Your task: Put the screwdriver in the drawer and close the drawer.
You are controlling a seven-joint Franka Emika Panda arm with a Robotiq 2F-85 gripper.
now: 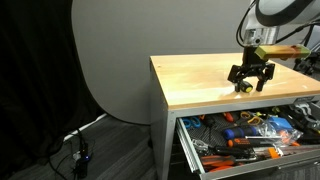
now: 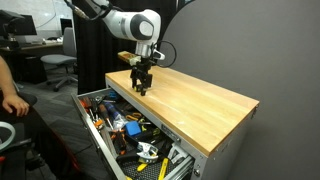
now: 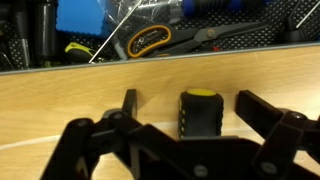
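Observation:
The black handle is between my open fingers, which are level with it beside the yellow end. My gripper should close now, as that would hold it.
The screwdriver has a black handle with a yellow end cap and lies on the wooden tabletop, its handle end pointing toward the drawer. My gripper is open and straddles the handle, with a gap on each side of it. In both exterior views the gripper is lowered to the tabletop near the front edge, above the open drawer. The screwdriver's shaft is hidden under the gripper.
The drawer is pulled out and full of tools, among them pliers with orange grips and a blue box. A person sits at the left edge in an exterior view. A grey round backdrop stands beside the cabinet.

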